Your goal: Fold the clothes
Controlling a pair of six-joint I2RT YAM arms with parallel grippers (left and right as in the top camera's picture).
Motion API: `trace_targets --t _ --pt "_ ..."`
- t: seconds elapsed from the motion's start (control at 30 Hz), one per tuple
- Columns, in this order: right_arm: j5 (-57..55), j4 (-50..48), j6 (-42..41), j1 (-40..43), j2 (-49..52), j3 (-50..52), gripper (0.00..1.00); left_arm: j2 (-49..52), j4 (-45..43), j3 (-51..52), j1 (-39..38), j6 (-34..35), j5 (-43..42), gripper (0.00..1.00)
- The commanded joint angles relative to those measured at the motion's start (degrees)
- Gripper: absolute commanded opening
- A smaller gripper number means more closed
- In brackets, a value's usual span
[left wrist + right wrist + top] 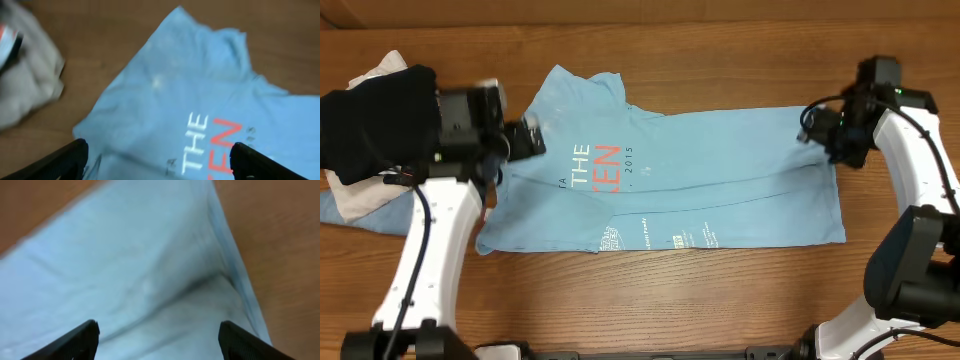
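Observation:
The robot's left gripper needs to grab the T-shirt's far edge at the lettering end next, so it can fold that edge toward the T-shirt's front edge.
The sky-blue T-shirt (700, 170) lies flat across the middle of the table, partly folded lengthwise, with white and red lettering (592, 167) and small white logos near its front edge. My left gripper (525, 140) is open above the shirt's left end; its view shows the shirt (165, 95) and the lettering (212, 142) between my open fingers (157, 160). My right gripper (817, 125) is open above the shirt's right end, over a fold near the hem (165, 280), with its fingers (157, 340) wide apart.
A black folded garment (370, 120) lies on a beige garment (355, 195) and a blue piece (380, 215) at the far left. The beige cloth also shows in the left wrist view (25, 85). Bare wooden table (670, 300) lies in front.

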State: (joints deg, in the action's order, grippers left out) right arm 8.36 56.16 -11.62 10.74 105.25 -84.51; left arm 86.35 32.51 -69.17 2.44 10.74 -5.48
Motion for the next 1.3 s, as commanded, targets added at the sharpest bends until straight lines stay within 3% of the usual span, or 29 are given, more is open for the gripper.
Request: trace_targets --t 0.0,0.33,0.53,0.77,1.1,1.27 --pt "4.0 -1.1 1.9 -0.2 -1.7 -1.9 0.81 6.7 -0.1 -7.0 -0.2 -2.6 -3.6 0.95" --pt "4.0 0.3 2.7 -0.1 -1.7 -1.9 0.8 30.9 -0.9 -28.9 -0.1 -6.1 -6.7 0.95" --pt "3.9 1.1 2.7 -0.1 -1.7 -1.9 0.79 41.5 -4.9 -35.6 -0.1 -7.8 -11.0 0.95" --pt "3.8 1.2 2.7 -0.1 -1.7 -1.9 0.79 46.7 -6.8 -36.0 0.0 -7.8 -11.1 0.92" --pt "3.7 0.9 2.7 -0.1 -1.7 -1.9 0.79 48.4 -4.6 -35.8 0.0 -7.8 -10.5 0.8" --pt "3.8 1.0 2.7 -0.1 -1.7 -1.9 0.79 49.4 -3.7 -35.7 -0.1 -7.8 -10.2 0.8"
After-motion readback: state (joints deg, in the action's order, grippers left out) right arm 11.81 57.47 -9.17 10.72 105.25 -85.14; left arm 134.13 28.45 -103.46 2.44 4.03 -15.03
